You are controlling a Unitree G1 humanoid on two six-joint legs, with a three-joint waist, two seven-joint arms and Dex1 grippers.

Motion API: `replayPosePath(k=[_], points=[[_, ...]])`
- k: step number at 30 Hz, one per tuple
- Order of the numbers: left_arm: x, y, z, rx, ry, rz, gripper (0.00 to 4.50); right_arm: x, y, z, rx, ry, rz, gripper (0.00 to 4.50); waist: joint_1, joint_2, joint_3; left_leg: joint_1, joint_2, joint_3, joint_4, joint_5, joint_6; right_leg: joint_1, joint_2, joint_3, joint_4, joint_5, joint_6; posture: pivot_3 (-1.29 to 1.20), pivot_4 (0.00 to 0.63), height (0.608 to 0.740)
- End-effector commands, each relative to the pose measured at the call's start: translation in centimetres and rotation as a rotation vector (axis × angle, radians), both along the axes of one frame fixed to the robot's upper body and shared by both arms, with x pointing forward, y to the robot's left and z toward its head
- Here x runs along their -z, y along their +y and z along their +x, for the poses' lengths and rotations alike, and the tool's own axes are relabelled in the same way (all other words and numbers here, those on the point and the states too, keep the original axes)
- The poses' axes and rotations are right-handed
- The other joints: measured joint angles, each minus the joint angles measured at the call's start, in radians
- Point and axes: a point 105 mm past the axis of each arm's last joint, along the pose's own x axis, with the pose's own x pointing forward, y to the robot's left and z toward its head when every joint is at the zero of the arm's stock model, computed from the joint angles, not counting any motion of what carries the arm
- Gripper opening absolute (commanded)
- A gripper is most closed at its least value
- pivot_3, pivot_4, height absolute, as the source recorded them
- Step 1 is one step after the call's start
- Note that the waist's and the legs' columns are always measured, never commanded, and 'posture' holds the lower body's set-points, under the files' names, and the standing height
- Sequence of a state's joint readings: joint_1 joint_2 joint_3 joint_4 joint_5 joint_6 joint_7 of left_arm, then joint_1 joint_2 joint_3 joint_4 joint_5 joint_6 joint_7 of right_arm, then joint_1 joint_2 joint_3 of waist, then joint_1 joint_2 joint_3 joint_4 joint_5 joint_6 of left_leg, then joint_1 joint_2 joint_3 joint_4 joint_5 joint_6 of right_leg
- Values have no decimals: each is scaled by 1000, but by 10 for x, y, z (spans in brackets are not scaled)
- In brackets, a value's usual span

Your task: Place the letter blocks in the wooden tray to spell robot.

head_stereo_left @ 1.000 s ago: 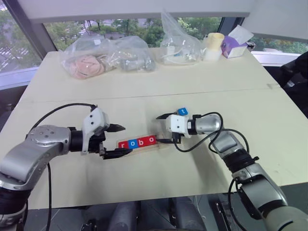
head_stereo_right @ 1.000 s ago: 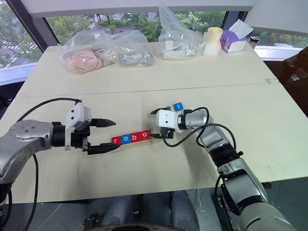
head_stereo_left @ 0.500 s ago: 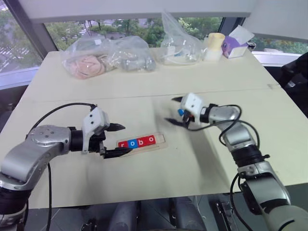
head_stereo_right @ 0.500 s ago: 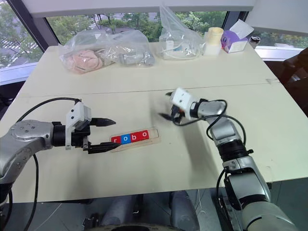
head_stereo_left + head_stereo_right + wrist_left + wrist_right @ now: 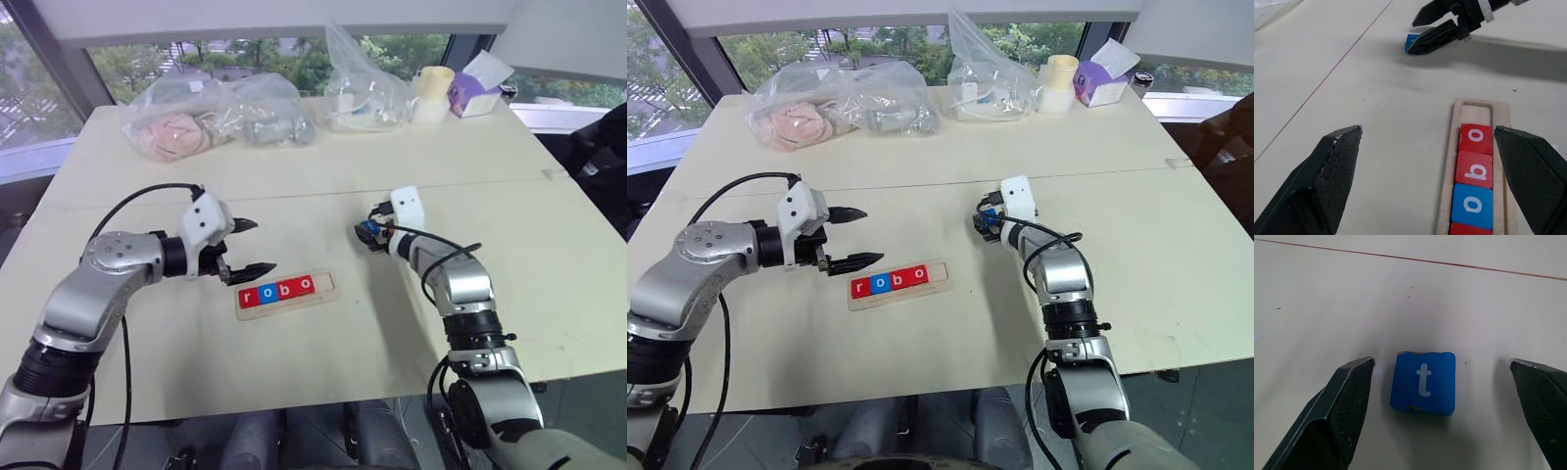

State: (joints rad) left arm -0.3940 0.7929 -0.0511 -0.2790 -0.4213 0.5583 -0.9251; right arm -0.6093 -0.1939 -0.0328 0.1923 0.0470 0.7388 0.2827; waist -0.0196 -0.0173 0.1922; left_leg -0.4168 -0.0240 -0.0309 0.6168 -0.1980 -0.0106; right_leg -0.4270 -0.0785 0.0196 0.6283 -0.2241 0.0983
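My right gripper grabs the blue t block by its sides next, to finish spelling robot in the wooden tray (image 5: 327, 283).
The wooden tray (image 5: 327, 283) lies mid-table with four letter blocks in it reading r, o, b, o: red r (image 5: 250, 297), blue o (image 5: 266, 293), red b (image 5: 1474, 169), red o (image 5: 1476, 138). Its right end slot is bare. A blue t block (image 5: 1423, 382) lies flat on the table behind and to the right of the tray. My right gripper (image 5: 1441, 363) is open, one finger on each side of the t block without touching it. My left gripper (image 5: 253, 247) hangs open just behind the tray's left end, holding nothing.
Along the far edge of the table stand clear plastic bags (image 5: 211, 116) with contents, another bag (image 5: 361, 93), a pale yellow cup (image 5: 434, 94) and a purple tissue box (image 5: 475, 90). A thin seam line crosses the tabletop behind the t block.
My right gripper left the tray's right end, swung back and right, rolled its wrist and now straddles the t block. My left gripper moved slightly back from the tray's left end.
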Motion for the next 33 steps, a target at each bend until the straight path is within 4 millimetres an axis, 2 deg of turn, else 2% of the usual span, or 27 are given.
replayPosePath(k=[1,6,9,11,13,16,22,25,28,33], points=[[-5,-5,-4,28,-35,7,4500,3,4,0,12,-7,-30,3650,0,0,0,0,0,0,0,0,0,0,0,0,0,0,0,0,150,740],[-2,-3,-5,24,-27,13,4500,-3,6,1,11,-37,-61,1205,0,0,0,1,0,0,0,0,0,0,0,0,0,0,0,0,150,740],[1,-3,-7,26,-17,27,4500,-12,10,1,-11,-57,-96,1233,-1,0,0,1,0,0,0,0,0,1,0,0,0,0,0,0,150,740],[8,-4,-15,70,-10,90,4500,-24,6,-1,19,-87,-87,1233,-1,0,0,1,0,0,0,0,0,1,0,0,0,0,0,0,150,740],[8,-8,-21,94,10,72,4500,-33,1,-6,54,-104,-72,1233,1,0,0,1,0,0,0,0,0,0,0,0,0,0,0,0,150,740],[5,-12,-28,126,34,50,4500,-40,-11,-30,151,-95,17,1233,6,0,0,0,0,-1,0,0,0,0,0,0,0,-1,0,0,150,740],[7,-14,-27,136,36,60,4500,-39,-10,-76,207,-22,52,1233,2,0,0,0,0,-1,0,0,0,0,0,0,0,-1,-1,0,150,740],[6,-15,-25,148,37,61,4500,-32,-9,-95,208,26,52,1233,2,0,0,0,1,-1,-1,0,0,0,0,-1,0,-1,-1,0,150,740],[6,-16,-23,159,36,68,4500,-23,-12,-106,224,68,38,1233,2,0,0,0,1,-1,-1,0,0,0,0,-1,-1,-2,-1,0,150,740],[7,-17,-21,184,41,82,4500,-11,-3,-117,221,135,65,1233,2,0,0,0,1,-1,-1,0,0,0,0,-1,-2,-2,-1,0,150,740]])
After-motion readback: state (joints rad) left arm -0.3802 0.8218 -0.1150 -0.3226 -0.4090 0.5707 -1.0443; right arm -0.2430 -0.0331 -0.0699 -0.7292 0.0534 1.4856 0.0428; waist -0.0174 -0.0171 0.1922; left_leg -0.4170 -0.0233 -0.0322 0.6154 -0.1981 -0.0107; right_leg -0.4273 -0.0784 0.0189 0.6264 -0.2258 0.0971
